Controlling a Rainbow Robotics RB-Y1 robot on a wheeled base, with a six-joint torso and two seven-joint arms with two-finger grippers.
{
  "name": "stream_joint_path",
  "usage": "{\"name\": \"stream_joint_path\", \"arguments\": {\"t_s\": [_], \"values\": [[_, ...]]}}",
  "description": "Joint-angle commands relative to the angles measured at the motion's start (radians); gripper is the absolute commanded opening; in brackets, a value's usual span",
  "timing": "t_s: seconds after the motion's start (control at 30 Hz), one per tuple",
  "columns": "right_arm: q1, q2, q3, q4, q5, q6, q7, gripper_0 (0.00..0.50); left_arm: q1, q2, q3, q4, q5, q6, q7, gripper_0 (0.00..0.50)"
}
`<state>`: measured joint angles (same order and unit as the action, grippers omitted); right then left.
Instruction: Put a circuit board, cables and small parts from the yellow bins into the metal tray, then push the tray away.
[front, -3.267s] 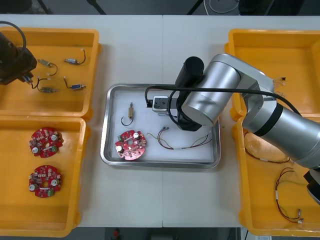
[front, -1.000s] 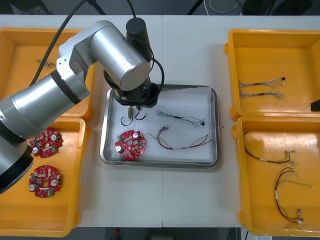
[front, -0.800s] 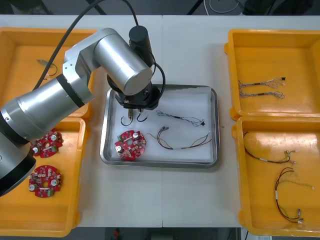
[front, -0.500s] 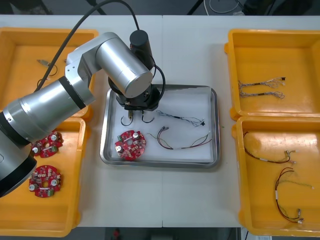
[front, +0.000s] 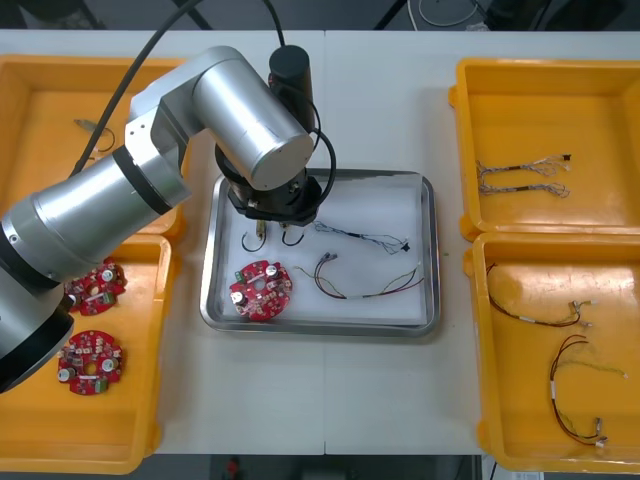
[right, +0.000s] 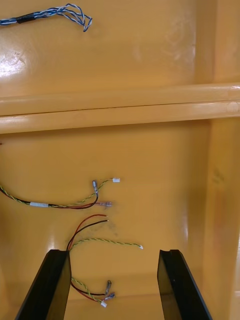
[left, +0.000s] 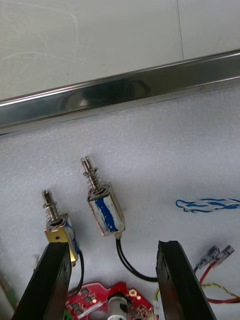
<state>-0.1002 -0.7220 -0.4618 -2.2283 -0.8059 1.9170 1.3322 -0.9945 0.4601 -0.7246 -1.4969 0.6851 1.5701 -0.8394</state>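
Note:
The metal tray should be grabbed next by its rim (front: 300, 328) beside the red circuit board (front: 261, 290) with my right gripper, so I can push the filled tray away.
My left gripper (front: 276, 216) hangs over the far-left part of the metal tray (front: 320, 326), open. In the left wrist view a small metal part (left: 105, 214) with a black lead lies free on the white lining between the open fingers (left: 54, 280). A second small metal part (left: 60, 228) rests beside it. The front view shows both parts (front: 290, 237) just below the gripper. A red circuit board (front: 261, 290), a blue and white cable (front: 362, 237) and a red and yellow cable (front: 366, 286) lie in the tray. My right gripper (right: 112, 287) stands open above red and yellow cables (right: 85, 240) in an orange bin.
The near-left bin (front: 40, 440) holds two more circuit boards (front: 92, 285). A small metal part (front: 88, 125) lies in the far-left bin. Blue and white cables (front: 525, 178) sit in the far-right bin; red and yellow cables (front: 565, 370) in the near-right one.
My left gripper has gone from shut to open, letting go of the small metal part, which now lies in the tray beside the first one. Both arms moved a long way.

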Motion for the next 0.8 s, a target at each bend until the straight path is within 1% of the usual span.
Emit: {"name": "stream_joint_path", "arguments": {"t_s": [0.03,0.2,0.37,0.43,0.6,0.63,0.67,0.73,0.8], "values": [[0.013,-0.002,-0.015,-0.033,0.004,0.003,-0.005,0.500,-0.047,0.011,0.088,-0.088,-0.006,0.094,0.069,0.500],[-0.016,-0.039,0.028,-0.033,-0.007,0.003,-0.002,0.500,-0.033,0.052,0.191,-0.158,0.008,0.208,0.045,0.500],[-0.088,-0.068,0.101,-0.033,-0.022,0.003,0.001,0.500,0.008,0.107,0.329,-0.224,0.057,0.314,-0.081,0.500],[-0.130,-0.080,0.143,-0.031,-0.053,0.003,0.002,0.500,0.040,0.146,0.401,-0.264,0.085,0.350,-0.129,0.500],[-0.216,-0.089,0.236,-0.033,-0.098,0.003,0.004,0.500,0.102,0.224,0.505,-0.345,0.113,0.350,-0.191,0.500],[-0.242,-0.089,0.269,-0.033,-0.102,0.003,0.009,0.500,0.120,0.246,0.530,-0.367,0.117,0.350,-0.207,0.500],[-0.256,-0.089,0.284,-0.033,-0.102,0.003,0.009,0.500,0.129,0.253,0.542,-0.375,0.117,0.350,-0.214,0.500],[-0.306,-0.089,0.362,-0.033,-0.108,0.003,0.012,0.500,0.172,0.293,0.588,-0.405,0.122,0.350,-0.244,0.500],[-0.346,-0.089,0.428,-0.031,-0.107,0.003,0.013,0.500,0.209,0.319,0.625,-0.424,0.128,0.350,-0.268,0.500]]}}
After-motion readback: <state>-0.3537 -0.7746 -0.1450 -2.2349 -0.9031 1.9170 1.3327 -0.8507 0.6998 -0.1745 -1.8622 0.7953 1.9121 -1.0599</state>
